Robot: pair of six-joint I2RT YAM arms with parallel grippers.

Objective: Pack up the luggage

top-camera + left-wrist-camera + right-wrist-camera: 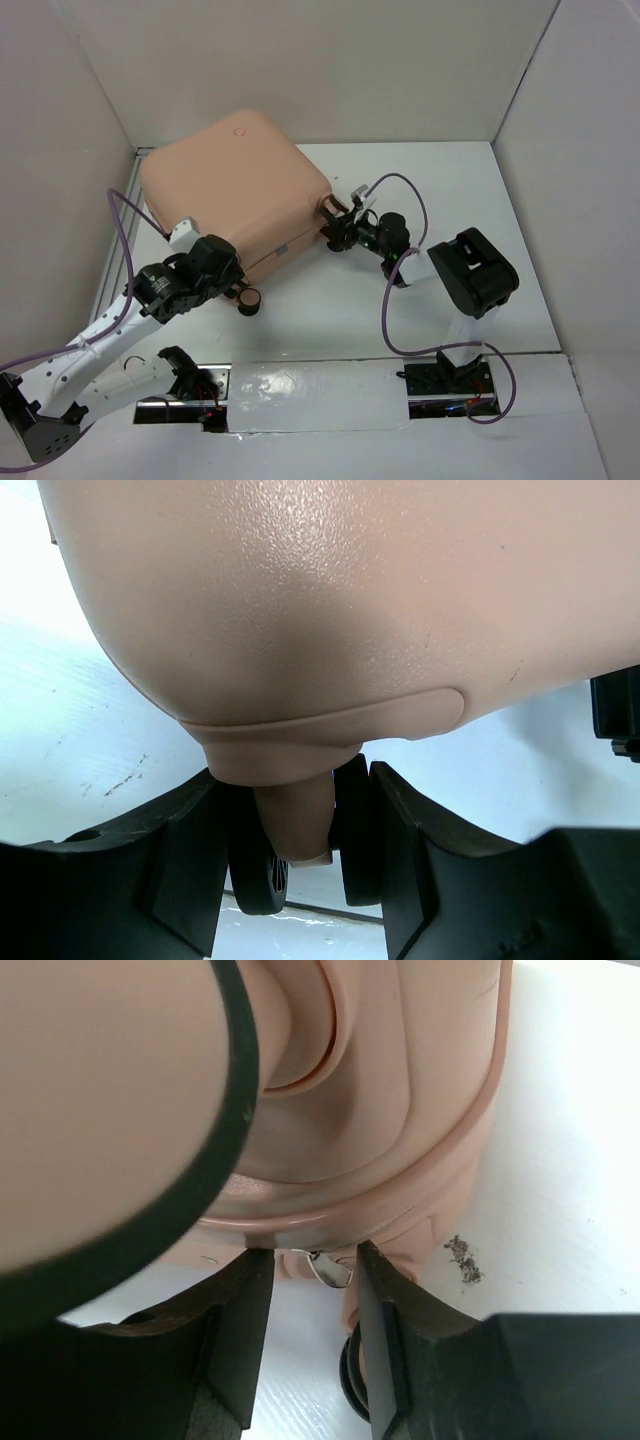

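I need to close my right gripper now. Its fingers are level with the sides of the silver zipper pull, so they would hold the pull.
The luggage (pixel 235 190) is a closed peach-pink hard-shell suitcase lying flat at the back left of the white table. My left gripper (pixel 236 285) is at its near corner. In the left wrist view the luggage (pixel 330 610) fills the top, and my left gripper (pixel 300 860) is shut on the twin dark caster wheel (pixel 255 885) under that corner. My right gripper (pixel 330 228) is at the suitcase's right corner. In the right wrist view my right gripper (pixel 315 1290) is slightly open, with a small silver zipper pull (pixel 330 1268) between its fingers at the luggage's seam (pixel 400 1110).
White walls close off the left, back and right. A silver tape strip (pixel 320 385) runs along the near edge between the arm bases. Purple cables (pixel 400 300) loop over the table beside the right arm. A blurred wheel with a black rim (pixel 200 1190) fills the right wrist view's left side.
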